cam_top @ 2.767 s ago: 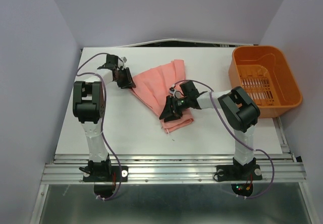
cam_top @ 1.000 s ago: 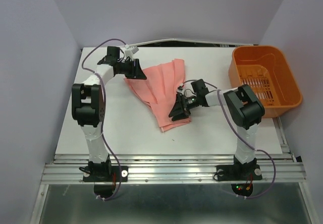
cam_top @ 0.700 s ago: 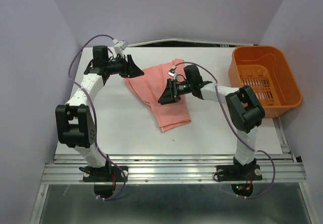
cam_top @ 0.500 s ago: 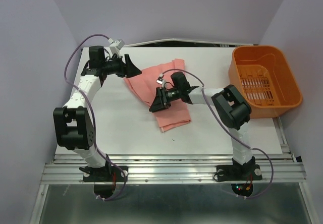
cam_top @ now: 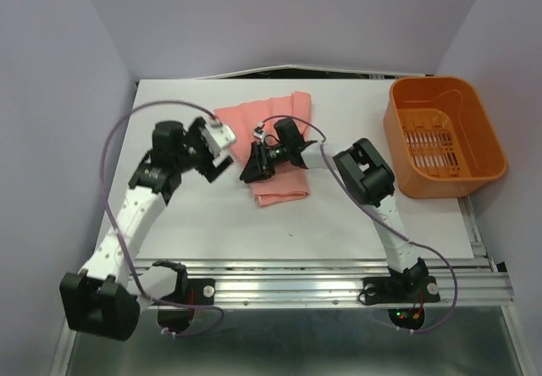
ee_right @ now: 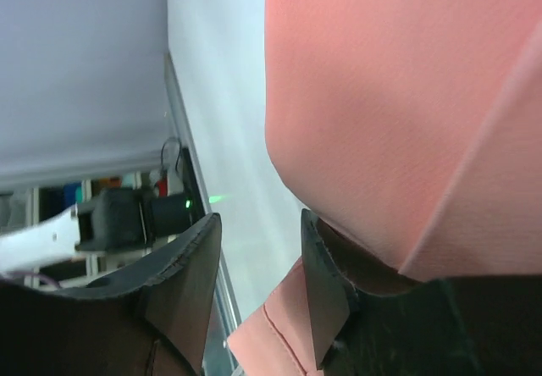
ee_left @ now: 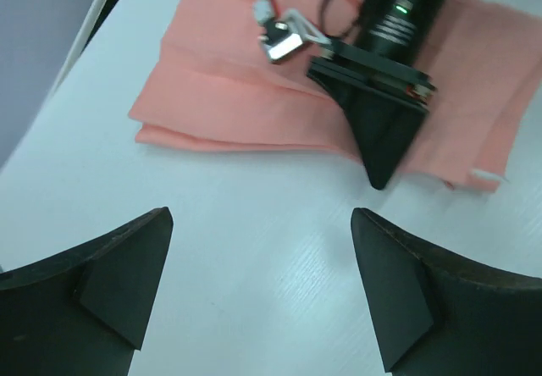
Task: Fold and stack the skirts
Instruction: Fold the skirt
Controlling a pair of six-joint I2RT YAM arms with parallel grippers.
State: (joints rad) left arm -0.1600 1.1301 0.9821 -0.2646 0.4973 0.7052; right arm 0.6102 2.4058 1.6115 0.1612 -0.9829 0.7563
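Observation:
My left gripper should take hold of the skirt by the layered near edge next, to pull it out straight and fold it over.
One salmon-pink pleated skirt (cam_top: 284,139) lies loosely folded in a broad, uneven shape at the middle back of the table. In the left wrist view the skirt (ee_left: 229,96) shows stacked layers at its left edge. My left gripper (cam_top: 218,163) hovers over bare table just left of it, open wide with nothing between its fingers (ee_left: 127,266). My right gripper (cam_top: 250,171) lies low at the skirt's left edge, with its jaws apart. In the right wrist view one finger (ee_right: 326,291) is tucked under a fold of the skirt (ee_right: 389,96), and bare table shows in the gap of the right gripper (ee_right: 258,232).
An orange plastic basket (cam_top: 428,82) stands at the right back of the table (cam_top: 212,223). The right arm's black wrist (ee_left: 381,105) lies across the skirt in the left wrist view. Purple walls close in the left, back and right.
The left gripper let go of the skirt's far left corner, opened wide and swung back toward the near left. The right gripper swept left across the skirt, which now lies narrower.

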